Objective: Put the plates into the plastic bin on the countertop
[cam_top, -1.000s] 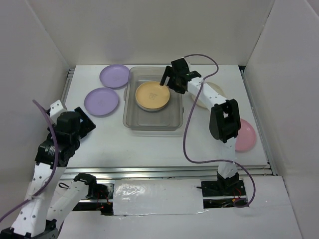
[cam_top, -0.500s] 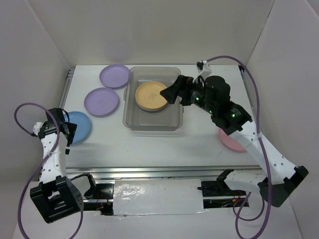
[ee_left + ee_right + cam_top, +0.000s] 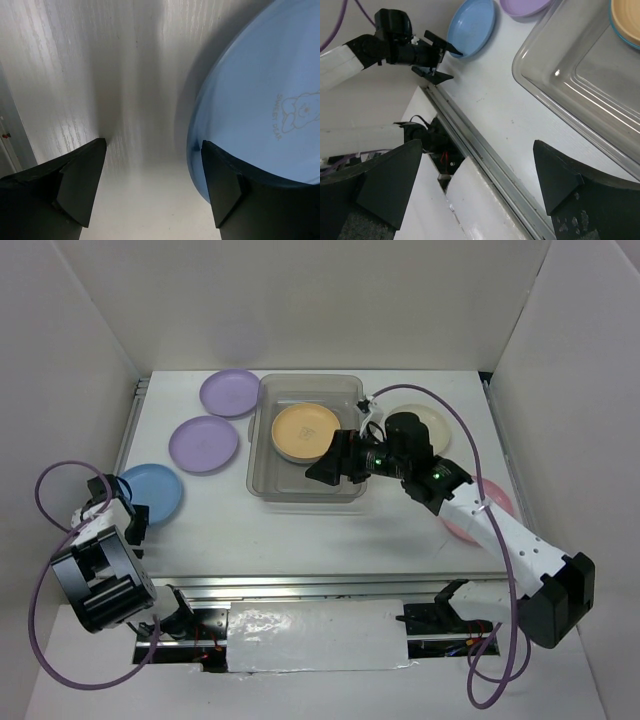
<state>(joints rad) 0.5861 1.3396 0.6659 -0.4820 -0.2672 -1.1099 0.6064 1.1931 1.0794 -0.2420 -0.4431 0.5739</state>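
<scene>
The left gripper grabs the blue plate (image 3: 152, 492) next by its rim facing away from the bin. That leaves the plate's flat base free to rest on the stack.
The clear plastic bin (image 3: 300, 482) stands mid-table with the yellow-orange plate (image 3: 307, 432) lying in it. My right gripper (image 3: 325, 468) is open and empty above the bin's near right part. Two lavender plates (image 3: 230, 392) (image 3: 204, 444) and the blue plate (image 3: 152, 492) lie left of the bin. My left gripper (image 3: 128, 515) is open at the blue plate's near left edge; in the left wrist view its right finger (image 3: 235, 190) overlaps the plate's rim (image 3: 260, 100). The cream plate (image 3: 420, 420) and pink plate (image 3: 495, 502) lie right, partly hidden by the right arm. The fruit-print plate is out of view.
Metal rails run along the countertop's near edge (image 3: 340, 585) and left edge (image 3: 132, 410). White walls close in the back and both sides. The right wrist view shows the bin's corner (image 3: 570, 85), the blue plate (image 3: 472, 27) and the left gripper (image 3: 432, 55).
The right gripper has drawn back from the yellow-orange plate toward the bin's near side, open. The left gripper has come down to the blue plate's near left edge.
</scene>
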